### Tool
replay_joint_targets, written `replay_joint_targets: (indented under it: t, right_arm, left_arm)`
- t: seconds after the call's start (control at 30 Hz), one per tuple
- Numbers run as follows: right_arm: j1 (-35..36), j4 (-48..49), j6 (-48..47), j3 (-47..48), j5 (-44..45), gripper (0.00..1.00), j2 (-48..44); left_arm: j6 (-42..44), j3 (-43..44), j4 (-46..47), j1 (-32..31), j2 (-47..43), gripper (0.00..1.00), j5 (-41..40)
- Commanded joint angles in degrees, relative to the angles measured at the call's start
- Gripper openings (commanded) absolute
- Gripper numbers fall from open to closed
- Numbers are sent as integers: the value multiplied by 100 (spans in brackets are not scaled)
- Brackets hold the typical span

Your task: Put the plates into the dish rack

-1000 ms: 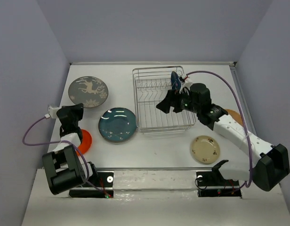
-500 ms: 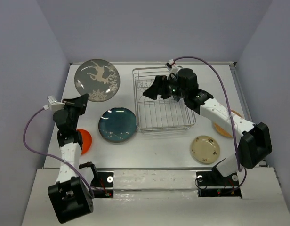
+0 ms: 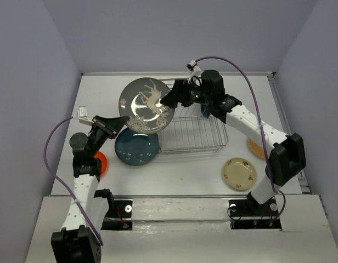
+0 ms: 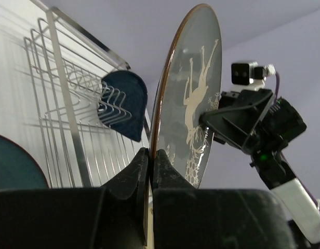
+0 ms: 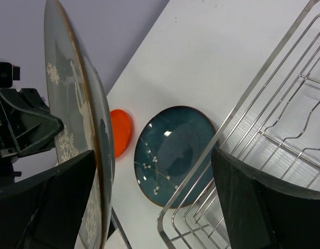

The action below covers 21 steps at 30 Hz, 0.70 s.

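The right gripper grabs the grey plate by its rack-side rim (image 3: 170, 113) (image 5: 103, 158) next. That leaves the plate's opposite rim free to enter the dish rack's wires.
My left gripper (image 3: 124, 120) is shut on the lower rim of the grey plate with the white deer motif (image 3: 146, 105) and holds it up tilted, face upward, at the left edge of the dish rack (image 3: 199, 143). The left wrist view shows the jaws (image 4: 149, 155) pinching that rim (image 4: 194, 93). My right gripper (image 3: 170, 99) is open at the plate's right side. In the right wrist view (image 5: 155, 202) the plate's edge (image 5: 79, 104) stands just inside its left finger (image 5: 51, 202), unclamped. The dark-blue leaf plate (image 3: 205, 112) stands in the rack's prongs (image 4: 123, 104).
The teal plate (image 3: 135, 148) lies left of the rack, with the small orange plate (image 3: 99, 163) further left. The cream speckled plate (image 3: 239, 173) lies at the front right. The tan plate (image 3: 255, 148) is partly hidden behind the right arm.
The left gripper lifted the grey plate off the table and carried it right to the rack's left edge. The right gripper left the dark-blue plate in the rack and moved left to the grey plate.
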Motion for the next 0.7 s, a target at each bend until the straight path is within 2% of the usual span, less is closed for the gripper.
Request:
replay_joint_targets:
  t: [0.0, 0.03, 0.07, 0.1, 0.13, 0.23, 0.27, 0.3, 0.33, 0.43, 0.47, 0.57, 0.6, 0.63, 0.67]
  right_arm:
    - [32, 230, 191, 135, -467, 93, 16]
    - [32, 483, 245, 65, -468, 88, -10]
    - [32, 511, 262, -23, -468, 74, -37]
    - [32, 520, 306, -50, -503, 67, -81]
    - [32, 520, 333, -85, -529, 48, -107]
    - [32, 520, 412, -208, -609, 16, -230]
    - [32, 520, 421, -252, -582, 7, -291]
    - [32, 520, 421, -348, -460, 7, -370]
    - [32, 477, 403, -392, -363, 7, -554]
    - [32, -120, 176, -323, 461, 7, -914]
    - [32, -304, 1, -261, 968, 7, -994]
    - [32, -972, -220, 134, 1692, 7, -1214]
    - [-29, -1104, -360, 230, 2112, 7, -1258]
    - [-99, -1393, -448, 458, 2351, 7, -1302]
    - [-100, -1570, -536, 599, 2623, 7, -1311]
  left_arm:
    - [-359, 92, 896, -144, -241, 6, 460]
    - [-324, 83, 896, -153, -267, 6, 469]
    - [-297, 83, 905, -179, -250, 6, 539]
    - [-271, 83, 905, -231, -241, 6, 566]
    - [-245, 83, 905, -258, -241, 6, 574]
    - [-104, 83, 870, -311, -241, 8, 653]
    - [-60, 83, 835, -311, -232, 22, 723]
    - [-8, 74, 756, -320, -232, 30, 767]
    - [106, 57, 712, -320, -241, 42, 881]
    - [458, 56, 458, -337, -293, 61, 1057]
    - [598, 100, 178, -364, -328, 71, 1171]
    - [1476, 337, -525, -442, -495, 89, 1172]
    - [1774, 425, -1119, -565, -539, 96, 1024]
    - [2438, 661, -1813, -636, -618, 99, 710]
    - [2750, 767, -2124, -706, -662, 99, 532]
